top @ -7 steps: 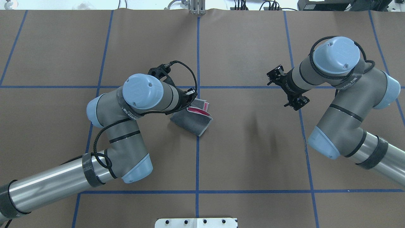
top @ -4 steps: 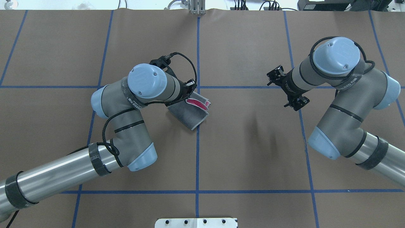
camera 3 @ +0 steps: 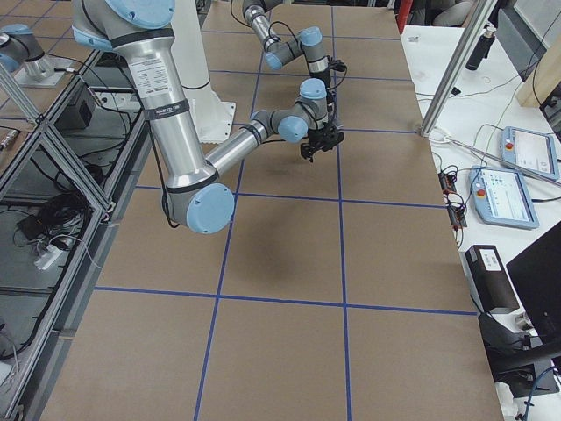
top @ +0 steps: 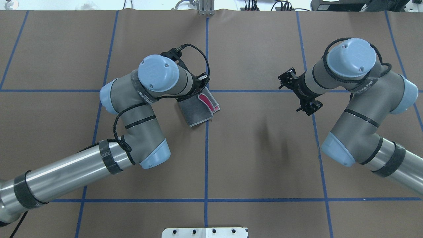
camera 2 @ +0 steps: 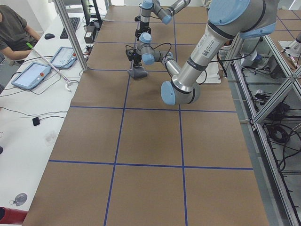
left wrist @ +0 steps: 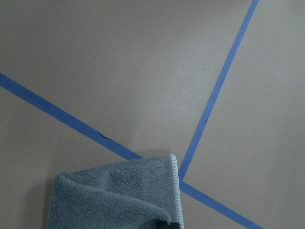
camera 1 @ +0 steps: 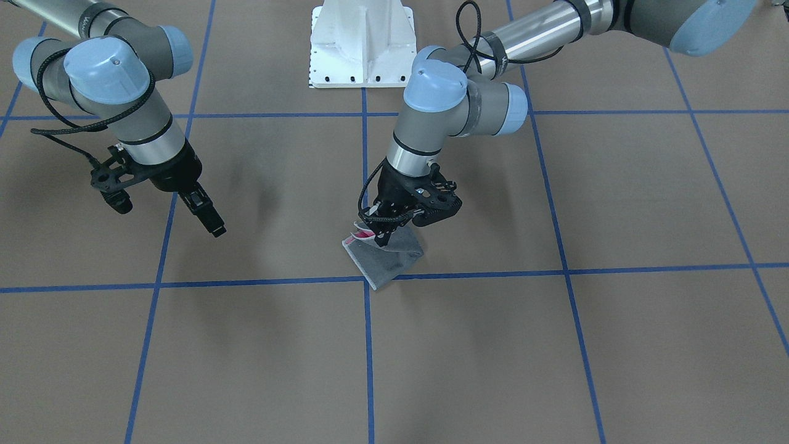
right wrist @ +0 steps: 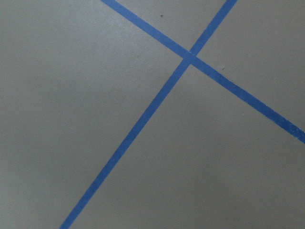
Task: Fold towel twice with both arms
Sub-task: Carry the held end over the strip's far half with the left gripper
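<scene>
The towel's raised flap (camera 1: 405, 240) slants short of the lower layer's grey corner (camera 1: 373, 285), so it is too early to release. Next, my left gripper should raise the flap about 4 cm and carry it about 6 cm across, toward that corner, before letting go.
The towel (camera 1: 387, 260) is folded, grey face out, with a strip of the pink face (top: 207, 100) showing at its open edge. My left gripper (camera 1: 383, 238) is shut on the towel's upper edge and holds it up, while the lower edge rests on the table by a tape crossing. The towel's grey corner shows in the left wrist view (left wrist: 119, 195). My right gripper (camera 1: 214, 228) hangs empty above the table, far from the towel. Its fingers overlap in the front view, so I cannot tell if it is open or shut.
The brown table cover (top: 257, 148) carries a grid of blue tape lines (top: 206, 158). The white pedestal base (camera 1: 362, 43) stands at the robot's side. An operator's desk with tablets (camera 2: 35, 75) runs along the far edge.
My left arm has swung away from the robot and carried the held towel edge with it. The towel is now turned clockwise, its fold much the same. The right arm has not moved.
</scene>
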Action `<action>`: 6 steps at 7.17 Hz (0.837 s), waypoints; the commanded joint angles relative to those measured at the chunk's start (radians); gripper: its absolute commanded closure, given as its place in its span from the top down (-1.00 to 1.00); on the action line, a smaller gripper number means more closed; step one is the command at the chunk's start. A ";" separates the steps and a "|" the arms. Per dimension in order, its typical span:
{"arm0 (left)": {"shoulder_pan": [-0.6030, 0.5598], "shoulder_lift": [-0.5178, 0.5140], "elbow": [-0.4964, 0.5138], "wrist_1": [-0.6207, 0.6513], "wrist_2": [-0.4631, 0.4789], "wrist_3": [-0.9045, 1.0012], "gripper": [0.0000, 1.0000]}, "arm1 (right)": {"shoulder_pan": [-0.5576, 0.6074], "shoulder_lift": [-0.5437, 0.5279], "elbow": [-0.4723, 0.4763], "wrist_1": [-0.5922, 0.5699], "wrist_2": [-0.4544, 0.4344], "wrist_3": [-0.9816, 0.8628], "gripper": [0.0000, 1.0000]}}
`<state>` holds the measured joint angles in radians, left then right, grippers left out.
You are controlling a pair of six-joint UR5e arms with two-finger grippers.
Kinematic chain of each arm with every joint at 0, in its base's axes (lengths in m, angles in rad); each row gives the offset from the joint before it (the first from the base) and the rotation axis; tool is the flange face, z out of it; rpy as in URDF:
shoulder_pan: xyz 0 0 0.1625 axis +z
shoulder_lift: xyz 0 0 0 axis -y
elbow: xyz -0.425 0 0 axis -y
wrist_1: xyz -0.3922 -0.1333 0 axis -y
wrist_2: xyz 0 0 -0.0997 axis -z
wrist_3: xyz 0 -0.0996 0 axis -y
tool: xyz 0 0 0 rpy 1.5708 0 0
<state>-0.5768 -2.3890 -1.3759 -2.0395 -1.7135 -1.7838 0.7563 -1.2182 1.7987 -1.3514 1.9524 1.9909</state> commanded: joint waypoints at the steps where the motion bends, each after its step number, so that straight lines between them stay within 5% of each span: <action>1: -0.003 -0.058 0.095 -0.045 0.000 0.000 -1.00 | 0.000 0.000 -0.001 -0.002 -0.001 0.000 1.00; 6: -0.021 -0.143 0.187 -0.047 0.000 -0.003 -1.00 | 0.005 -0.015 -0.001 -0.002 0.011 -0.045 1.00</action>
<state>-0.5972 -2.4858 -1.2422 -2.0860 -1.7135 -1.7860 0.7574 -1.2244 1.7970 -1.3525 1.9566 1.9785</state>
